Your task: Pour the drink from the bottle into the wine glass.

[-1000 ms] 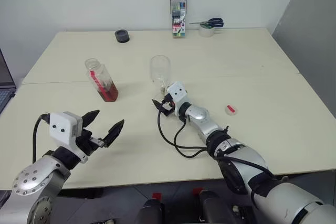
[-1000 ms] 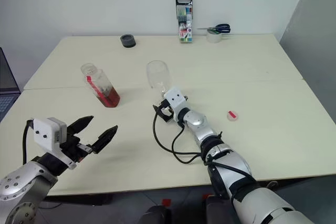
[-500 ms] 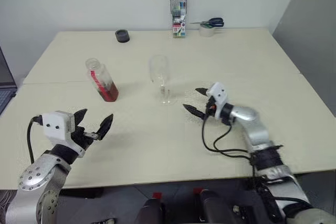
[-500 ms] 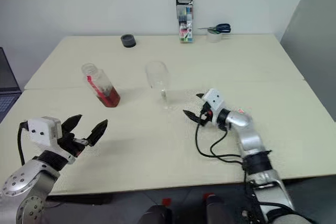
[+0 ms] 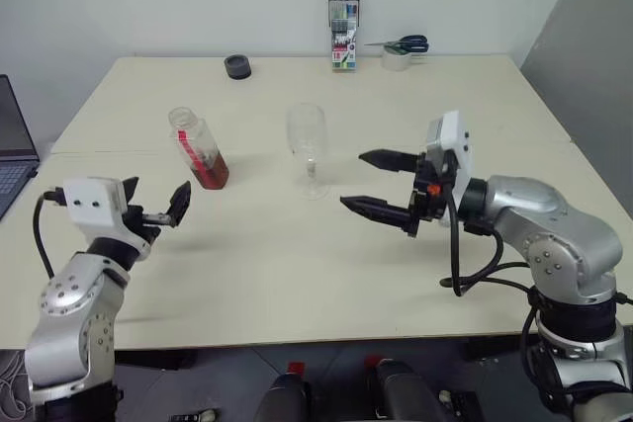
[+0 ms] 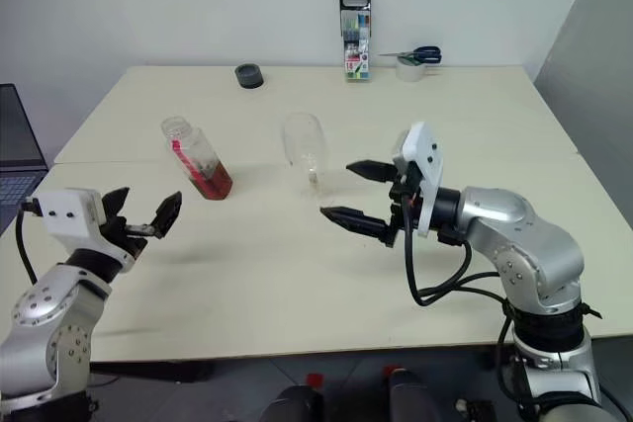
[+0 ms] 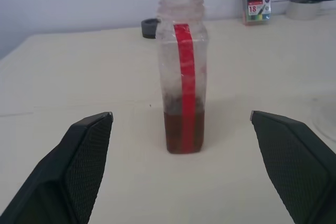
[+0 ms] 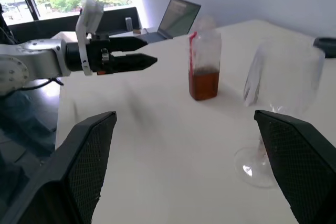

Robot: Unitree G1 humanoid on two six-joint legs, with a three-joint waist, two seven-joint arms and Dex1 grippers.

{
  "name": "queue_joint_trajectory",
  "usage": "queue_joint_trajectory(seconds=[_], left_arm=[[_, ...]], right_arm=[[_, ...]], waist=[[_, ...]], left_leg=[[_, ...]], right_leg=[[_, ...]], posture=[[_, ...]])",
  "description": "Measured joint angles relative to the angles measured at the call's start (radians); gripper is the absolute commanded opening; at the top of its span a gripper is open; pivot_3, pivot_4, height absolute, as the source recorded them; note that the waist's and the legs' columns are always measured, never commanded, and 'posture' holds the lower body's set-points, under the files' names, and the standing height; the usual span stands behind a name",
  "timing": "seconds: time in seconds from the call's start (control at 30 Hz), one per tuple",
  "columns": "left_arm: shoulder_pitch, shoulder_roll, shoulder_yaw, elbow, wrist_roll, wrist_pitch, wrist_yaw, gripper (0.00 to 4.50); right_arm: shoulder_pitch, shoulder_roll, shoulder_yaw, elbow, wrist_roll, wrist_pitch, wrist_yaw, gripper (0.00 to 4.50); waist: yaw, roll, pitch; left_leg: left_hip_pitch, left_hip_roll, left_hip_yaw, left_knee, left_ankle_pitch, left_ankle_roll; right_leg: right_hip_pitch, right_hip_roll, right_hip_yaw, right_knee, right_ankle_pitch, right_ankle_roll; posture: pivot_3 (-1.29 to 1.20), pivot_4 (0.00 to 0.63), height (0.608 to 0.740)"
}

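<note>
The bottle will next be held by its squared body (image 5: 204, 156) in my left gripper, where flat sides face each other below the round, open neck (image 5: 183, 119).
The bottle (image 5: 198, 148) stands upright and uncapped on the table's left half, a red strip down its side. The amber-brown drink (image 7: 182, 132) fills only its bottom part. The wine glass (image 5: 308, 145) stands upright and empty near the table's middle, to the right of the bottle. My left gripper (image 5: 156, 199) is open and level, short of the bottle and facing it, with the bottle centred between its fingers (image 7: 86, 153) in the left wrist view. My right gripper (image 5: 353, 181) hovers open above the table to the right of the glass, pointing left and touching nothing.
A marker pack (image 5: 343, 27) stands at the table's far edge, with scissors on a tape roll (image 5: 399, 51) to its right and a black round object (image 5: 237, 67) to its left. A laptop (image 5: 15, 155) sits at the left edge.
My right gripper has drawn back from the foot of the glass, risen and swung right, and it now points left. My left gripper has moved forward and left toward the bottle.
</note>
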Motion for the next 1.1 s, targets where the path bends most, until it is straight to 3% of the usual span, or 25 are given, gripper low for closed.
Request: queue_joint_trajectory(seconds=[0.33,0.87,1.1], left_arm=[[-0.142,0.014,-0.068,0.196,0.043,-0.069,-0.056,4.5],[-0.27,0.039,-0.104,0.408,0.087,-0.166,-0.12,4.5],[-0.341,0.039,-0.136,0.529,0.117,-0.229,-0.133,4.5]], right_arm=[[0.042,0.004,-0.01,-0.028,0.03,0.021,-0.144,4.48],[0.058,0.023,-0.009,-0.029,0.079,0.013,-0.243,4.48],[0.013,0.024,-0.047,-0.044,0.19,0.018,-0.264,4.48]], waist=[[0.001,-0.001,0.0],[0.001,-0.001,0.0],[0.001,-0.001,0.0]], left_leg=[[-0.001,0.0,0.0,0.0,0.002,-0.003],[-0.001,0.0,0.0,0.0,0.002,-0.003],[-0.001,0.0,0.0,0.0,0.002,-0.003]], right_leg=[[0.0,-0.002,0.0,0.0,0.0,0.0],[-0.001,-0.002,-0.001,0.0,0.0,0.0],[-0.001,-0.002,-0.001,0.0,0.0,0.0]], posture=[[0.0,0.15,0.74],[0.0,0.15,0.74],[0.0,0.15,0.74]])
